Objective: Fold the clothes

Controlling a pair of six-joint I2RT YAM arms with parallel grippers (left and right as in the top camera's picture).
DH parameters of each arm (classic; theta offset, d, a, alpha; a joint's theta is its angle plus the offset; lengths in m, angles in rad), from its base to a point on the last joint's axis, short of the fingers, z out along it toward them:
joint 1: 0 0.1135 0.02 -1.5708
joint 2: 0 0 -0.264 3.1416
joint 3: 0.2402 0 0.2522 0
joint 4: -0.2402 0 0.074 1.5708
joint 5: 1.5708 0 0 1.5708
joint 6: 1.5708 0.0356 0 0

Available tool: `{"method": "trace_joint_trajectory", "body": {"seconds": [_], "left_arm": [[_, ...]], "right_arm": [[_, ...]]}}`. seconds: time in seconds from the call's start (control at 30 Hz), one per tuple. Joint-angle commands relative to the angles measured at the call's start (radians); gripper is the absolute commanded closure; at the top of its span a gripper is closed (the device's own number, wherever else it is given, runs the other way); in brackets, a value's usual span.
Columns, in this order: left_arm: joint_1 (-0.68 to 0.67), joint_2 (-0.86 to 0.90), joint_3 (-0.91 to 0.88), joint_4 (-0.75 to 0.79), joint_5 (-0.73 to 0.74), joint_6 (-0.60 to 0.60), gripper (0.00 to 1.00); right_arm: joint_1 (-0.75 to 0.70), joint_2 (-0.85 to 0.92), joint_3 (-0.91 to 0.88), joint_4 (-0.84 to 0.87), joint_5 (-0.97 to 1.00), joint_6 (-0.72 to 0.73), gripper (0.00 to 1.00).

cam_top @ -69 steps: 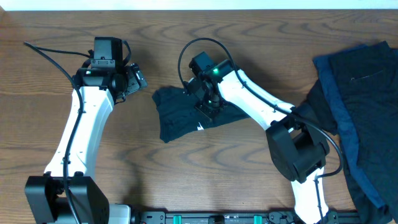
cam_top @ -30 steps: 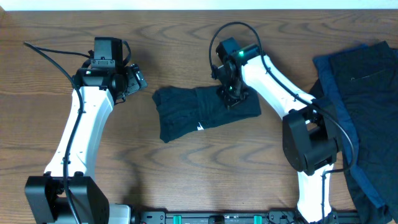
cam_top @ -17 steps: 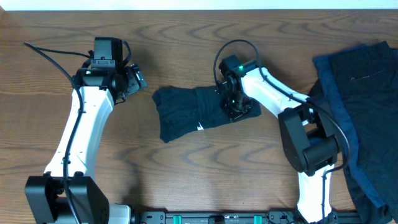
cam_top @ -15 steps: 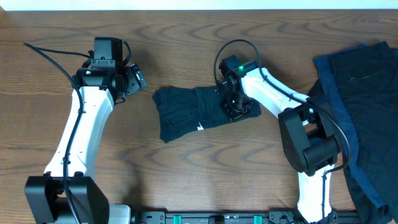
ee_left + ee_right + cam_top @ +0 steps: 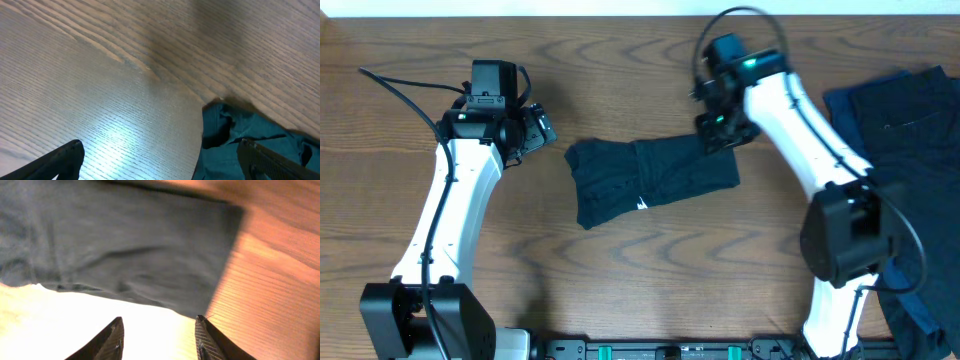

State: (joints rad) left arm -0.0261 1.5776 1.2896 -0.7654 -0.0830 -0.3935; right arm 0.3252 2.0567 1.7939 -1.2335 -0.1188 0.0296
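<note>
The right gripper grabs the dark garment (image 5: 650, 180) by its end edge (image 5: 736, 170) facing the heap of clothes, closer to the garment's near corner, next. Then that end folds over the rest.
A dark folded garment (image 5: 650, 180) with a small white label (image 5: 641, 204) lies flat at mid-table, one of the clothes. My right gripper (image 5: 719, 134) hovers at its far right corner, jaws open, nothing between them. In the right wrist view the open right gripper (image 5: 159, 330) stands over bare wood, with the garment's edge (image 5: 125, 250) just beyond the fingertips. My left gripper (image 5: 535, 130) sits left of the garment, wide open and empty. In the left wrist view, the left gripper (image 5: 160, 160) spans bare table, and the cloth's corner (image 5: 235, 145) reaches its right finger (image 5: 265, 157).
A heap of more dark clothes (image 5: 910, 130) with a brighter blue piece (image 5: 865, 170) covers the right end of the table, running off the right edge. The right arm's base (image 5: 845, 240) stands beside that heap. A black cable (image 5: 400, 85) trails at the far left.
The right gripper opened, let go of the folded garment, and rose up and right off it toward the far edge. The garment stays flat. The left arm has not moved.
</note>
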Motion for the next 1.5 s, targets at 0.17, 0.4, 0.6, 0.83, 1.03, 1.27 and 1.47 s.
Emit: {"method": "trace_joint_trajectory", "body": {"seconds": [0.17,0.4,0.6,0.83,1.03,1.27,1.47], "left_arm": [[0.003,0.005,-0.01,-0.004,-0.015,-0.012,0.01],[0.003,0.005,-0.01,-0.007,-0.015,-0.012,0.01],[0.003,0.005,-0.01,-0.008,-0.015,-0.012,0.01],[0.003,0.005,-0.01,-0.008,-0.015,-0.012,0.01],[0.003,0.005,-0.01,-0.008,-0.015,-0.012,0.01],[0.003,0.005,-0.01,-0.008,-0.015,-0.012,0.01],[0.003,0.005,-0.01,-0.008,-0.015,-0.012,0.01]], "right_arm": [[-0.146,-0.001,-0.122,0.093,-0.122,0.02,0.49],[-0.196,-0.001,-0.292,0.273,-0.233,0.036,0.5],[-0.197,-0.001,-0.383,0.402,-0.256,0.037,0.52],[-0.197,-0.001,-0.443,0.486,-0.255,0.038,0.62],[-0.198,-0.001,-0.465,0.52,-0.249,0.037,0.99],[-0.287,-0.002,-0.457,0.469,-0.245,-0.001,0.99],[-0.422,-0.008,-0.347,0.317,-0.252,-0.091,0.99]]}}
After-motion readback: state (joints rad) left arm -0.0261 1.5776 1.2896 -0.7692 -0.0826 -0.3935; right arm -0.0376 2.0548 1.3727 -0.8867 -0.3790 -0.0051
